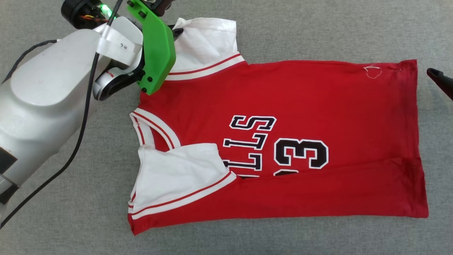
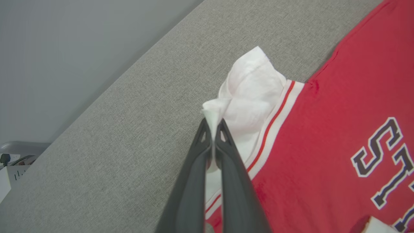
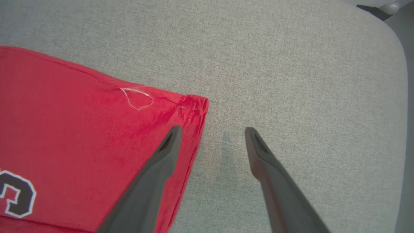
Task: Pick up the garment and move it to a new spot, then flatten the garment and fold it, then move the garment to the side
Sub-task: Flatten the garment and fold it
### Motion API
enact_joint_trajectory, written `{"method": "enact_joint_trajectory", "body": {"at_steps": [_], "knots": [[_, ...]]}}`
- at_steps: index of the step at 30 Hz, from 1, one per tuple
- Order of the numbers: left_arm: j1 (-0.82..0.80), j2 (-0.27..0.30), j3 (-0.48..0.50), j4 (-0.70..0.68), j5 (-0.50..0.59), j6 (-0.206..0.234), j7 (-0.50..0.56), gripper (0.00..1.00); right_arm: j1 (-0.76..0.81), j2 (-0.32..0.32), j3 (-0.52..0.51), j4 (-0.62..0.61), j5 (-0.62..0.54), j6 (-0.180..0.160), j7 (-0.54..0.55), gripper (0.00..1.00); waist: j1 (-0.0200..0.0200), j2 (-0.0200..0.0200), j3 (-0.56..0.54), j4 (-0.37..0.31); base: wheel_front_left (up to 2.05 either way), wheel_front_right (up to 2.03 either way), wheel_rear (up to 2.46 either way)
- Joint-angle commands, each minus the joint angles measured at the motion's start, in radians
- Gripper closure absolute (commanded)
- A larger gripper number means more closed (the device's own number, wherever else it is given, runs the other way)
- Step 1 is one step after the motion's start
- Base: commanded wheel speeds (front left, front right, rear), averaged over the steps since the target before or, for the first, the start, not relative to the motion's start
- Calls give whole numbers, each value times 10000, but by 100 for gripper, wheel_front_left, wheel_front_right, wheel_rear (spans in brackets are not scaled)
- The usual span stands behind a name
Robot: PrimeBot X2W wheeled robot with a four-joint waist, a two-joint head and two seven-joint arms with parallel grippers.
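The garment's red body lies flat, so my right gripper needs to grab the puckered hem corner of the garment next, where the cloth bunches up.
The garment, a red jersey with black white-outlined letters and numbers, lies front up on the grey surface with its neck to the left and its hem to the right. Its near white sleeve is folded over the chest. My left gripper is shut on the edge of the far white sleeve, which bunches up between the fingertips; in the head view the left gripper sits behind a green bracket. My right gripper is open at the hem's far corner, one finger over red cloth and the other over grey surface.
The grey fabric surface extends around the garment. Its edge runs diagonally in the left wrist view, and a rounded corner lies beyond my right gripper. A black cable hangs along my left forearm. A loose white thread lies near the hem.
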Motion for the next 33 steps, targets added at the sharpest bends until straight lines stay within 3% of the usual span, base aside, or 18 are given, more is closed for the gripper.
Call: {"method": "enact_joint_trajectory", "body": {"at_steps": [1,9,18,19,20,33], "knots": [[104,-52,9,-86,174,-28,-112,100,-375,-37,196,226,40,-4,240,0,0,-1,141,140,0,0,0],[-170,-231,8,-371,484,-28,-282,100,-1442,259,1137,1875,-135,-4,453,0,0,-1,552,521,0,0,0],[-178,-221,8,-395,651,-28,-518,100,-974,534,2494,3580,205,-4,412,0,0,-1,702,683,0,0,0],[-158,-206,8,-383,670,-28,-538,100,-951,509,2602,3625,319,-4,360,57,0,-1,680,673,0,0,0],[-135,-191,8,-375,679,-29,-549,100,-949,493,2646,3646,419,-4,273,100,0,-1,650,659,0,0,0],[828,296,8,-286,535,-29,-1522,100,-643,285,2521,3500,1013,-4,-3011,100,0,-1,-757,457,0,0,0]]}}
